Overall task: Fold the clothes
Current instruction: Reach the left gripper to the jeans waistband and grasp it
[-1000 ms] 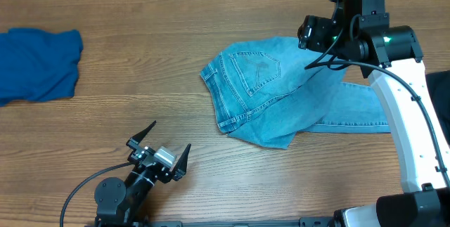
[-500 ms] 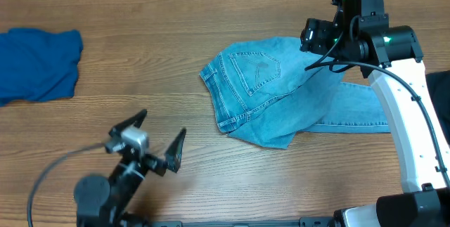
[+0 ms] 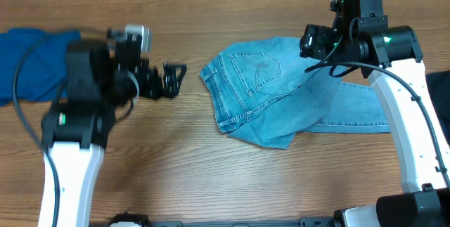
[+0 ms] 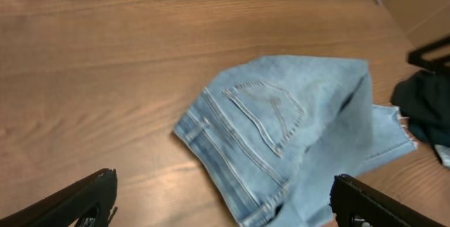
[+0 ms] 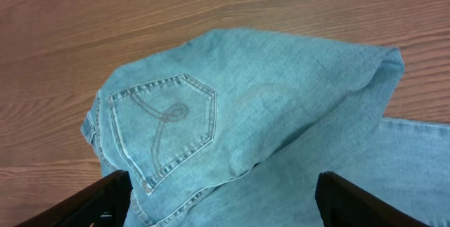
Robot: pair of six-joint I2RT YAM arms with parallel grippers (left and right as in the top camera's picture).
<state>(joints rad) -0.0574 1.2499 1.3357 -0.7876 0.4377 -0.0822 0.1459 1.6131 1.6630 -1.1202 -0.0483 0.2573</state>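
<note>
Next, my left gripper grabs the jeans [image 3: 264,90] by the waistband edge beyond the back pocket to draw them out straight.
The pale-blue denim jeans [image 3: 264,90] lie folded over in the right middle of the table, back pocket up, one leg running right. They also show in the left wrist view [image 4: 281,125] and the right wrist view [image 5: 253,121]. My left gripper [image 3: 177,79] [image 4: 225,209] is open and empty, left of the jeans and apart from them. My right gripper [image 3: 314,43] [image 5: 232,206] is open and empty, hovering over the jeans' upper right part. A royal-blue garment [image 3: 28,69] lies at the far left. A dark navy garment [image 3: 439,90] [image 4: 425,104] lies at the right edge.
The wooden table [image 3: 211,164] has bare wood between the royal-blue garment and the jeans and along the front. The left arm's body [image 3: 84,107] stands over the left side, partly covering the royal-blue garment.
My left arm has swung up from the table's front edge to the left middle, its open gripper now facing the jeans. The right arm and jeans have barely moved.
</note>
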